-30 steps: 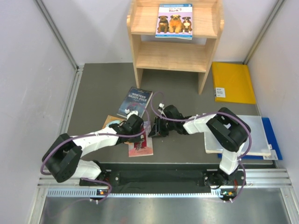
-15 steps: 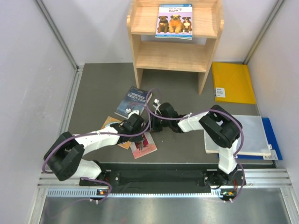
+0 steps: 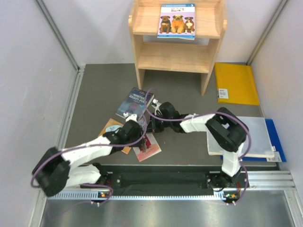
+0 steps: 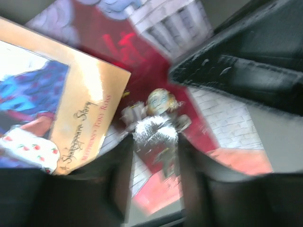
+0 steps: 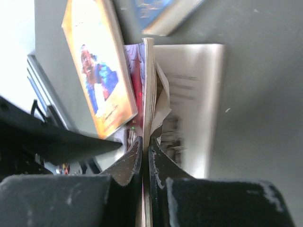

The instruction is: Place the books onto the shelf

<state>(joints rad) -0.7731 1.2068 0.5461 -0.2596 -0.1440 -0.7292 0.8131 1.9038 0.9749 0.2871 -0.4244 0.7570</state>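
I should grab the red book by its spine [image 3: 136, 154] [image 4: 135, 196] with my left gripper next, as my right gripper already holds it by its page edge.
The pale wood shelf [image 3: 176, 56] stands at the back, and the dog book [image 3: 177, 21] lies on its top tier. On the mat lie the dark blue book [image 3: 136, 103], the orange book [image 3: 112, 127] [image 4: 61, 104] [image 5: 97, 71] and the red book [image 3: 150, 147] [image 4: 156, 94]. My right gripper [image 3: 152, 125] [image 5: 146, 142] is shut on the page edge of the red book [image 5: 147, 80], which has some pages [image 5: 194, 104] fanned out. My left gripper [image 3: 135, 125] [image 4: 155, 189] hovers open just over the red book, holding nothing.
A yellow folder [image 3: 236, 83] lies right of the shelf. A white folder [image 3: 253, 135] rests over a blue folder [image 3: 278, 144] at the right. Grey walls close in both sides. The two grippers sit close together over the book pile.
The left gripper has opened and its arm has drawn back toward the lower left. The right gripper has shut on the book's edge and shifted slightly left.
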